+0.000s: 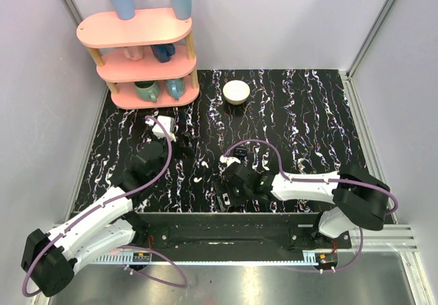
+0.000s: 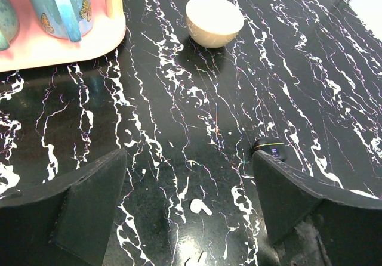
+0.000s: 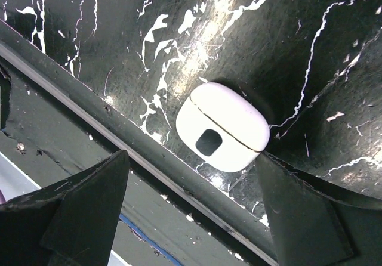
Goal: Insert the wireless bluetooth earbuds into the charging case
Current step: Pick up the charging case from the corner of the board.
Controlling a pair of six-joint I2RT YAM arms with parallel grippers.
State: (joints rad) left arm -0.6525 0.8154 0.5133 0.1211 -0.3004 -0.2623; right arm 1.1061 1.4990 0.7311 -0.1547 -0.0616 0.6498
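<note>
My right gripper grabs the charging case (image 3: 224, 126) near one end, across its seam, next, so the opposite end stays free for handover to my left gripper.
The charging case (image 3: 224, 126) is a closed white rounded-square box with a dark spot. It lies on the black marble table close to the front edge, and shows small in the top view (image 1: 224, 200). My right gripper (image 3: 192, 164) is open around it, the right finger touching the case's corner, the left finger apart over the edge rail; it also shows in the top view (image 1: 227, 189). One white earbud (image 2: 200, 206) lies between my open, empty left gripper's (image 2: 188, 179) fingers, a second earbud (image 2: 197, 257) is at the frame's bottom. Both earbuds show in the top view (image 1: 203, 163) (image 1: 197, 180), by my left gripper (image 1: 176, 148).
A small black block (image 2: 271, 149) sits just past my left gripper's right finger, also in the top view (image 1: 239, 152). A white bowl (image 1: 236, 91) stands at the back centre. A pink shelf (image 1: 137, 65) with mugs is at the back left. A metal rail (image 3: 119, 141) runs along the table's front edge.
</note>
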